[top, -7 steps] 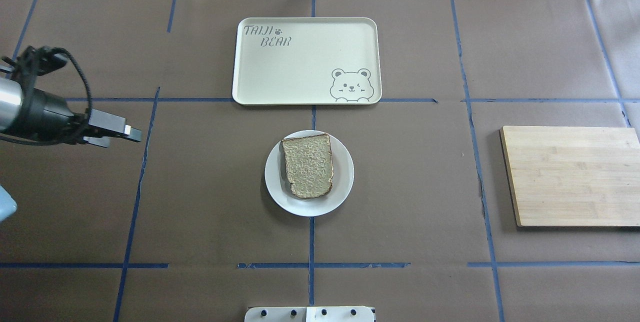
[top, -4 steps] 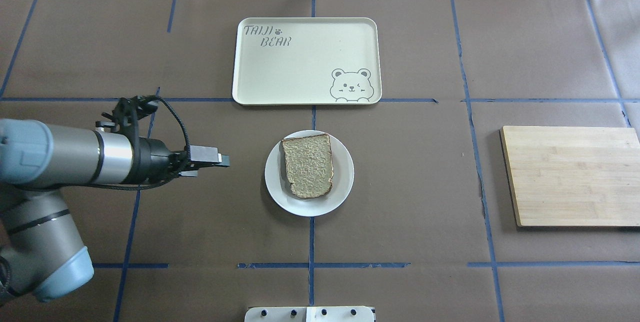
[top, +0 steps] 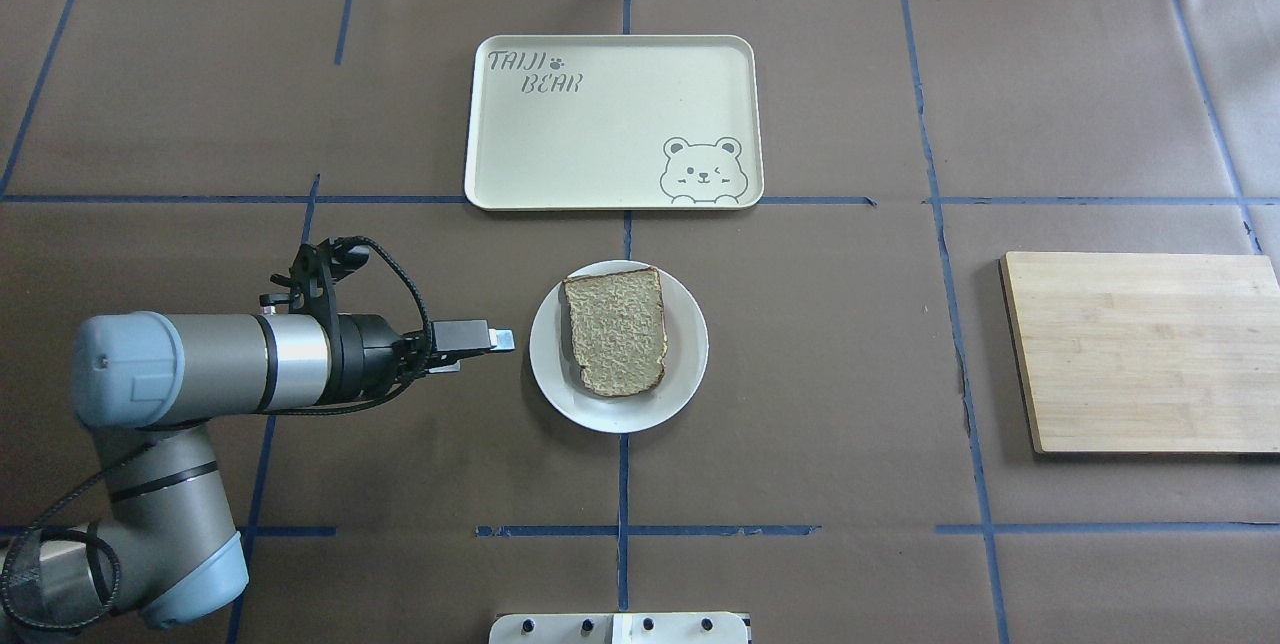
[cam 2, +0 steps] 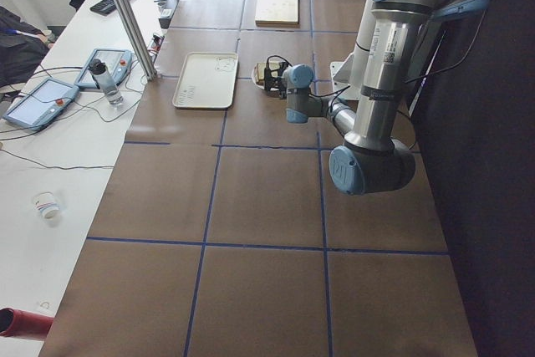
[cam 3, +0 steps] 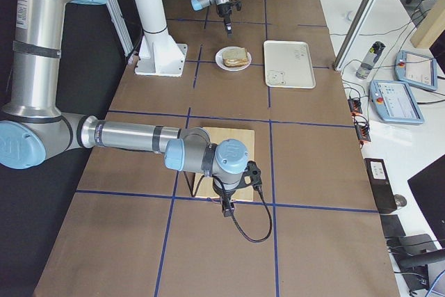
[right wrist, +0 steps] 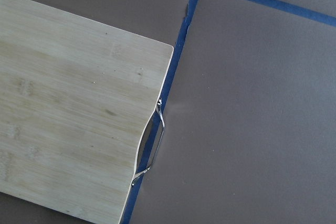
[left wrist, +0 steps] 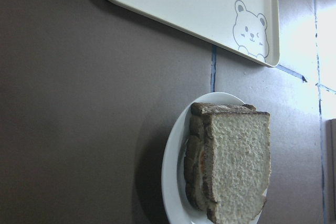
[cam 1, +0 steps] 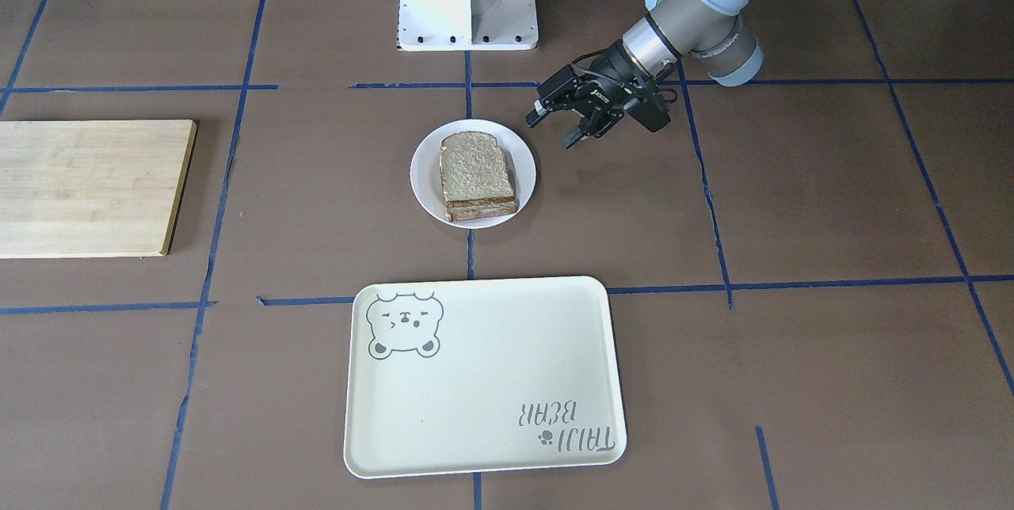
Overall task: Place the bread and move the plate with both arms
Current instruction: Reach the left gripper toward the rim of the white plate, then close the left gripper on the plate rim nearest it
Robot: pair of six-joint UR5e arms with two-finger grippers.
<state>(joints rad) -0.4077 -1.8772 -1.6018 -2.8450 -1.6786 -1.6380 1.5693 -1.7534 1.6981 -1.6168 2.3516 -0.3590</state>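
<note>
The left gripper grabs the plate by its rim (cam 1: 529, 164) next, to move the plate with the plate's bread onto the cream tray (cam 1: 480, 382).
The bread (top: 615, 332) is the plain top slice of a stack lying on the small white plate (top: 690, 369) at the table's middle. Both also show in the front view (bread (cam 1: 475, 168), plate (cam 1: 422, 177)) and in the left wrist view (bread (left wrist: 239, 166), plate (left wrist: 169, 182)). My left gripper (top: 503, 340) hovers just left of the plate's rim, apart from it. In the front view the left gripper (cam 1: 552, 130) is open and empty. My right gripper (cam 3: 226, 208) shows only in the exterior right view, over the wooden board's near edge; I cannot tell its state.
A cream tray with a bear drawing (top: 600, 124) lies beyond the plate. A wooden cutting board (top: 1140, 349) lies at the right, its metal handle (right wrist: 152, 140) in the right wrist view. The robot's base plate (cam 1: 467, 41) stands at the near edge.
My left arm has swung in from the table's left edge toward the plate, and its gripper now sits close to the plate's left rim. The plate and bread have not moved.
</note>
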